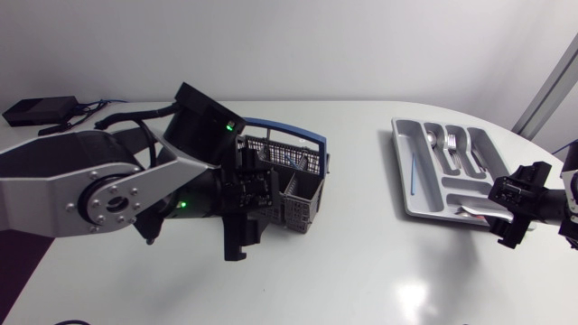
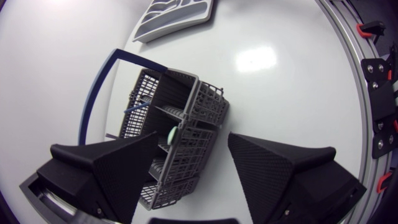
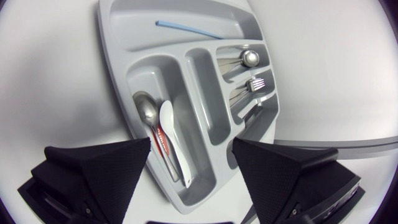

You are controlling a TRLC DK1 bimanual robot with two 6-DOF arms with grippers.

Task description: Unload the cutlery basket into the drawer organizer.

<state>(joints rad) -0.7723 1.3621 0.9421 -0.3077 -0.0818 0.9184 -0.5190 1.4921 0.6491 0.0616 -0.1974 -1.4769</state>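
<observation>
I will next use my left gripper to grab the pale green spoon by its bowl end [image 2: 172, 135], so that I can unload the basket [image 2: 200, 130] into the drawer organizer.
The grey wire cutlery basket [image 1: 302, 200] with its blue handle [image 1: 287, 129] stands mid-table. My left gripper [image 1: 251, 209] is at its near-left side, open. In the left wrist view the basket [image 2: 200, 130] sits just ahead of and partly between the fingers [image 2: 112, 171], holding a pale green-white piece [image 2: 169, 132] and a thin blue item [image 2: 138, 107]. The grey drawer organizer [image 1: 404, 171] lies at the right. My right gripper [image 3: 189, 171] hangs open over the organizer's [image 3: 115, 56] near end, above a metal spoon [image 3: 146, 111] and a white spoon [image 3: 168, 124].
Other organizer compartments hold a blue straw [image 3: 186, 28], forks [image 3: 254, 84] and another spoon [image 3: 249, 58]. A black box [image 1: 41, 110] with cables lies at the table's far left corner. Bare white tabletop stretches between basket and organizer.
</observation>
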